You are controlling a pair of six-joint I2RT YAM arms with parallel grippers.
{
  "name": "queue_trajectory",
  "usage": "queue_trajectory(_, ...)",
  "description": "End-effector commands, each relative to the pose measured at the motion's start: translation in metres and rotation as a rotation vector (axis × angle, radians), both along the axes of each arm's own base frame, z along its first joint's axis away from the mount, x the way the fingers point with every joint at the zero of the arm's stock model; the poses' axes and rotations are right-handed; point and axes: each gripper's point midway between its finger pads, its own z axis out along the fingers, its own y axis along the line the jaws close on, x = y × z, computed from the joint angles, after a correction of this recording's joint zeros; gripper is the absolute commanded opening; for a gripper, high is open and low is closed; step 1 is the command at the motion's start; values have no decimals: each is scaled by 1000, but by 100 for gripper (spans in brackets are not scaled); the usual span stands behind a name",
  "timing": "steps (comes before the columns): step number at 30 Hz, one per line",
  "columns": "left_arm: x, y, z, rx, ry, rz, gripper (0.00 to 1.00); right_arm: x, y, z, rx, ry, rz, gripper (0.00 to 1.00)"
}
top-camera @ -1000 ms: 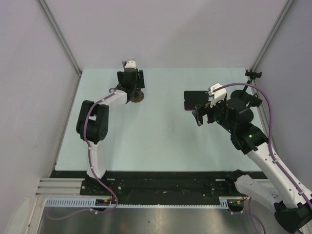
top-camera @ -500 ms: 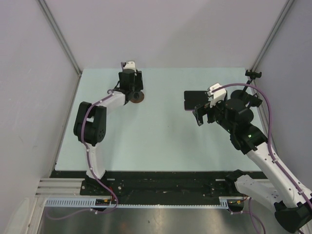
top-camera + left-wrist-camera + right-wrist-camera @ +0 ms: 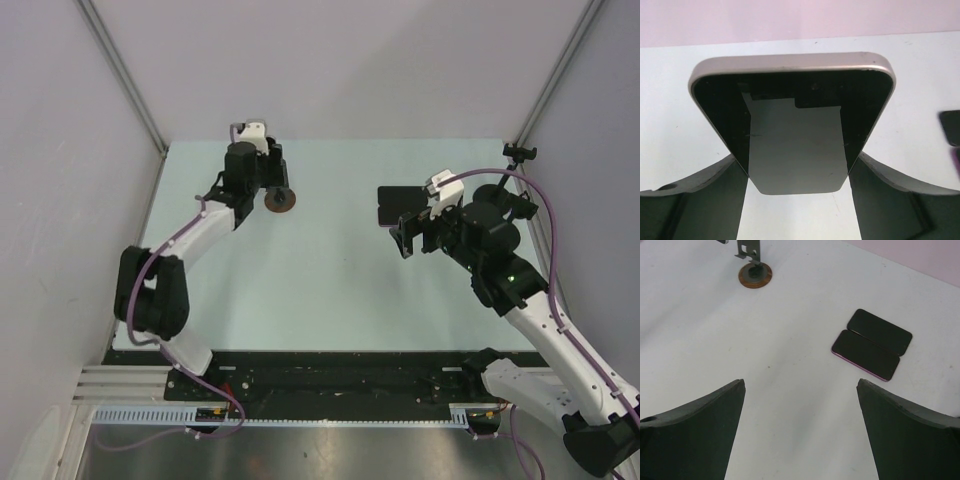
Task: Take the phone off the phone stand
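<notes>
The robot's right gripper should next grab the phone at a loose end, across its screen and back, to take it over and lay it flat.
My left gripper [image 3: 797, 172] is shut on the phone [image 3: 790, 100], a black-screened handset with a silver rim, gripped by its two long edges and held above the pale table. In the top view the left gripper [image 3: 265, 178] sits just left of and behind the phone stand [image 3: 281, 201], which has a round brown base; the phone itself is hidden there by the wrist. In the right wrist view the stand [image 3: 754, 271] shows its grey bracket with no phone on it. My right gripper [image 3: 800, 385] is open and empty, and hovers at the right [image 3: 408, 238].
Two other phones lie side by side on the table at the right: a black one [image 3: 880, 331] and a purple-edged one [image 3: 865, 355], also seen from above [image 3: 395, 205]. Walls close the table at the left, back and right.
My left arm has swung left and bent more at the elbow, carrying the phone off the stand; the stand's base now shows apart from the gripper. The right arm has barely moved.
</notes>
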Motion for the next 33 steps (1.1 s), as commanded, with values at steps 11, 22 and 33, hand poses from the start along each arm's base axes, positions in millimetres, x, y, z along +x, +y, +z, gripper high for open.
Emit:
queue_trajectory(11, -163, -90, 99, -231, -121, -565, 15, -12, 58, 46, 421, 101, 150, 93)
queue_trajectory(22, -247, -158, 77, -239, 3, -828, 15, -14, 97, 56, 495, 98, 187, 84)
queue_trajectory(33, -257, -182, 71, -226, 31, -844, 11, -14, 122, 56, 503, 74, 173, 71)
